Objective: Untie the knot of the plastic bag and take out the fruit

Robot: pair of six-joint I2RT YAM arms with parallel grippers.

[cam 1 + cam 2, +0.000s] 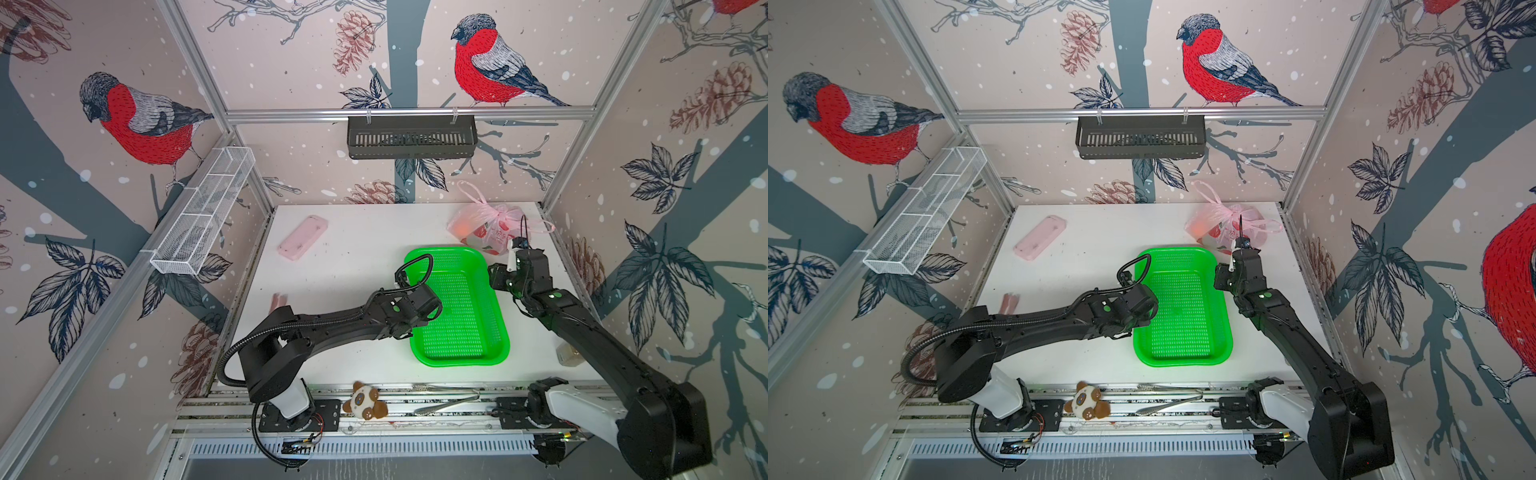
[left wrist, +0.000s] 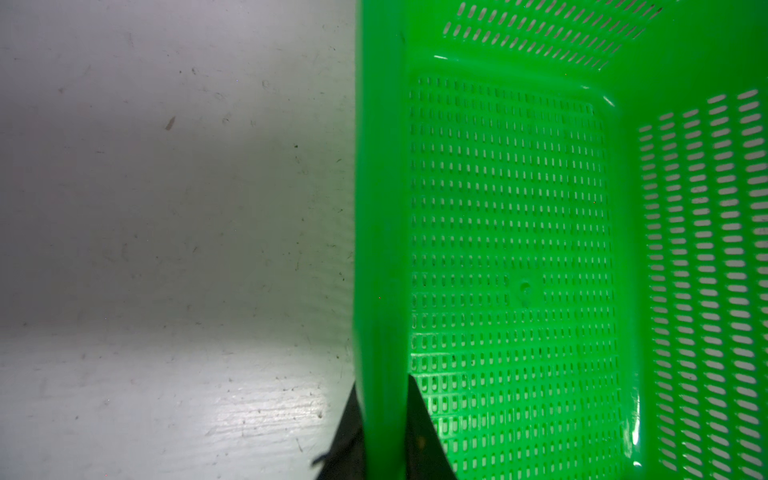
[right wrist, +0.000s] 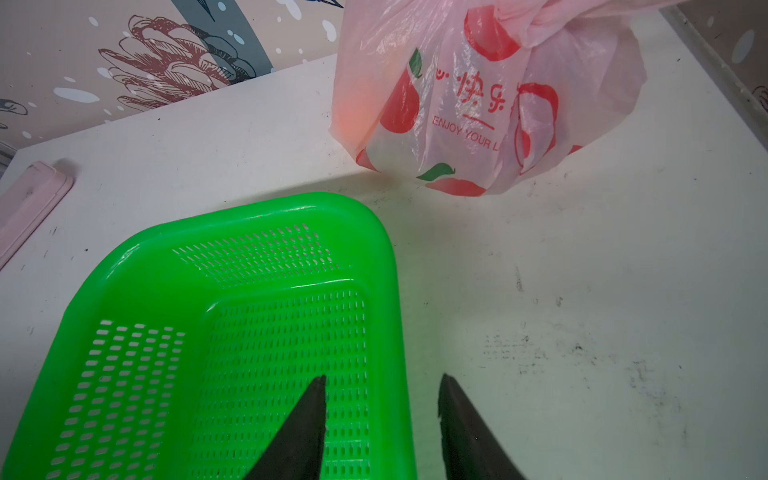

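Note:
The green basket (image 1: 457, 251) has its base resting on the open table and would stay flat there, so the robot's left gripper should open.
The plastic bag (image 1: 486, 232) (image 1: 1225, 232) (image 3: 478, 104), pale pink with red fruit prints, sits at the table's far right corner. Its handles are tied in the knot (image 1: 496, 214) (image 1: 1233, 212) on top. Of the fruit only an orange glow (image 1: 461, 228) (image 3: 353, 116) shows through the film. My left gripper (image 2: 383, 380) (image 1: 409, 328) is shut on the left rim of a green basket (image 1: 457, 251) (image 1: 1183, 251) (image 2: 382, 208) (image 3: 270, 212). My right gripper (image 3: 382, 380) (image 1: 494, 276) stands open astride the basket's right rim, short of the bag.
A pink flat case (image 1: 302, 237) (image 3: 29, 203) lies at the back left. A plush toy (image 1: 365, 401) and metal tongs (image 1: 449, 401) rest on the front rail. A clear cup (image 1: 569, 353) stands by the right arm. A black wall basket (image 1: 411, 137) hangs at the back.

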